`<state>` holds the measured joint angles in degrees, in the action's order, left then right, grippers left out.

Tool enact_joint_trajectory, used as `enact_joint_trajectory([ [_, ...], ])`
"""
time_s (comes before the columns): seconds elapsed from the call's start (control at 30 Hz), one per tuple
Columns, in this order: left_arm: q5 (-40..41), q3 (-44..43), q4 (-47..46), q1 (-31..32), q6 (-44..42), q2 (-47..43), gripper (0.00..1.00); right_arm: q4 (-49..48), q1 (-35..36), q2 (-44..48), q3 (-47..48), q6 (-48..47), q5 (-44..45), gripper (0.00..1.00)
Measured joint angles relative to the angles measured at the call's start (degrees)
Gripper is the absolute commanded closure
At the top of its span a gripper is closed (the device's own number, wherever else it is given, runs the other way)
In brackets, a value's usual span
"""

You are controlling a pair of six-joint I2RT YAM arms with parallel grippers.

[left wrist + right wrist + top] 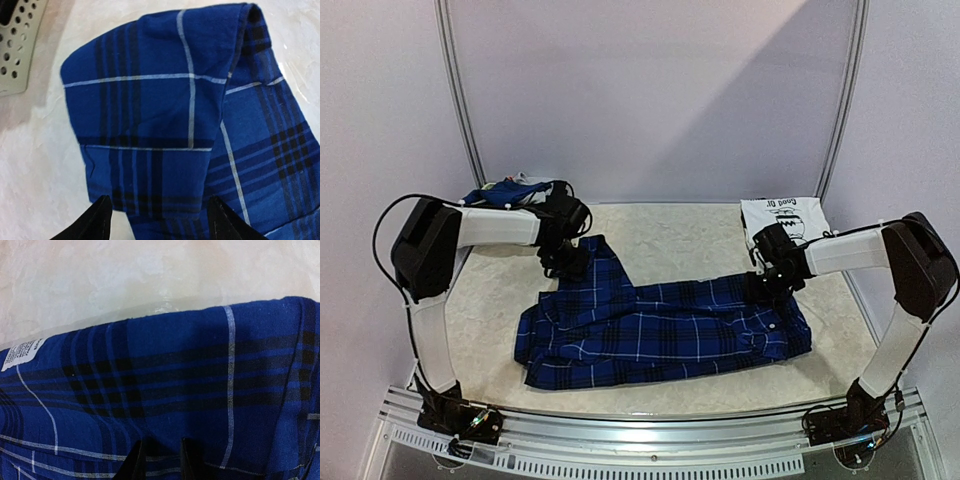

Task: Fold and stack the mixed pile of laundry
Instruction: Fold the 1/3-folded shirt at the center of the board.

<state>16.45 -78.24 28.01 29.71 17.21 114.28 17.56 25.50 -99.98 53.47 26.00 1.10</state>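
Note:
The left gripper next needs to grab the shirt by its folded sleeve, where the sleeve sticks out past the body of the shirt, to fold the plaid shirt (660, 330) across.
The blue-and-black plaid shirt (660, 330) lies spread across the middle of the table. My left gripper (566, 262) is open just above its folded sleeve (150, 110) at the back left. The black fingertips (102, 210) stand wide apart with the sleeve's folded cloth between them. My right gripper (771, 284) is at the shirt's back right edge. In the right wrist view its fingers (136, 460) are a little apart, resting on the plaid cloth (165, 390), whose edge lies flat on the table. A white label (20, 352) shows on the left.
A folded white T-shirt with dark print (782, 216) lies at the back right, just behind my right gripper. A pale perforated basket (15, 45) holding blue and other garments (512, 192) stands at the back left. The marbled tabletop (670, 240) runs to side walls.

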Motion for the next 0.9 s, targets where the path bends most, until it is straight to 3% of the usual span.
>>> enact_joint_trajectory([
  [0.2, -0.9, -3.5, 0.9, 0.0, -1.0, 4.6, 0.35, 0.0, 0.0, 0.2, -0.1, 0.7, 1.8, 0.74],
  [0.27, -1.0, -3.6, 1.1, 0.0, -1.1, 5.4, 0.40, 0.3, 0.0, 0.5, -0.3, 0.7, 2.1, 0.74],
  [0.4, -1.0, -4.3, 1.5, 0.0, -1.8, 6.4, 0.61, 2.1, 0.0, 1.9, -1.0, 0.8, 2.7, 0.74],
  [0.5, -0.9, -4.5, 1.4, 0.0, -1.9, 6.8, 0.84, 3.3, 0.0, 3.2, -1.3, 0.8, 3.0, 0.74],
  [0.6, -0.1, -4.5, 1.6, 0.0, -2.6, 6.8, 1.00, 4.2, 0.0, 4.4, -1.3, 0.8, 3.0, 0.74],
  [0.9, 2.6, -4.2, 2.3, 0.0, -2.6, 2.1, 1.00, 6.6, 0.0, 6.0, -0.6, 0.7, 3.2, 0.74],
])
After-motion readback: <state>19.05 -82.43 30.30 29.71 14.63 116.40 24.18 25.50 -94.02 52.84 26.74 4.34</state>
